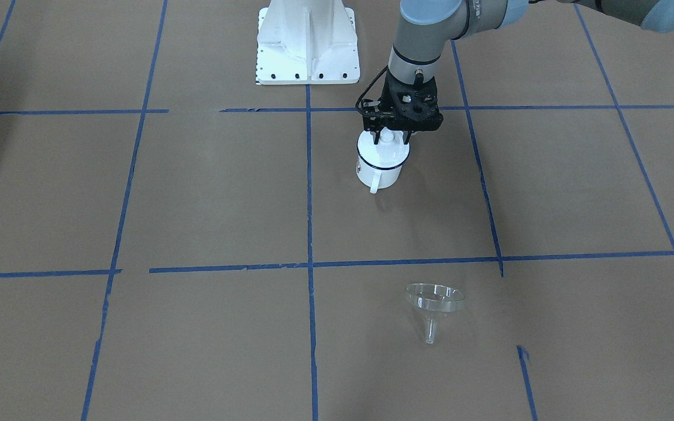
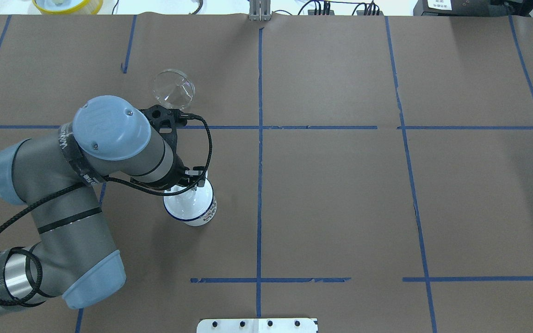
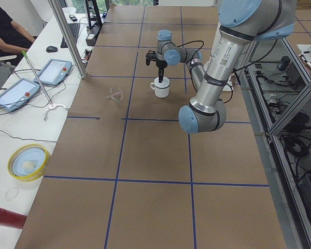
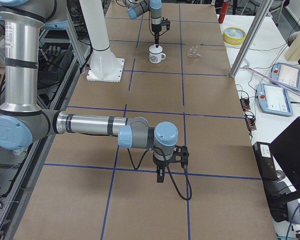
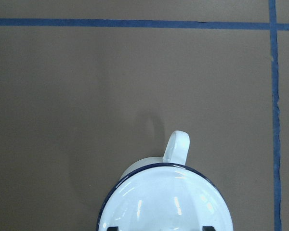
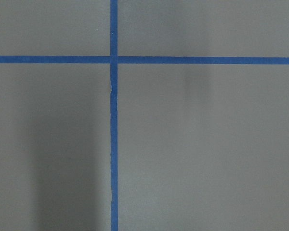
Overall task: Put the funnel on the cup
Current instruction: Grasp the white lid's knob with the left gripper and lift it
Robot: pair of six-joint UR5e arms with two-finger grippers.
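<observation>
The white lid should be grabbed by its knob (image 1: 387, 136) with my left gripper next. That will open the cup (image 1: 379, 169) for the funnel.
The cup (image 1: 379, 169), a white enamel mug with a dark blue rim, stands near the robot's base with its handle (image 5: 177, 147) pointing away from the robot. A white domed lid (image 5: 168, 202) with a knob sits on it. My left gripper (image 1: 391, 139) points straight down over the lid, its fingers apart on either side of the knob, so it is open. The clear funnel (image 1: 433, 301) lies on its side on the far part of the table (image 2: 173, 88), apart from the cup. My right gripper (image 4: 160, 175) hangs over bare table far off; I cannot tell its state.
The white robot pedestal (image 1: 308, 44) stands just behind the cup. Blue tape lines (image 1: 309, 193) divide the brown table. A yellow-rimmed bowl (image 3: 28, 162) and tablets (image 3: 54, 71) sit off the table's far edge, on the operators' side.
</observation>
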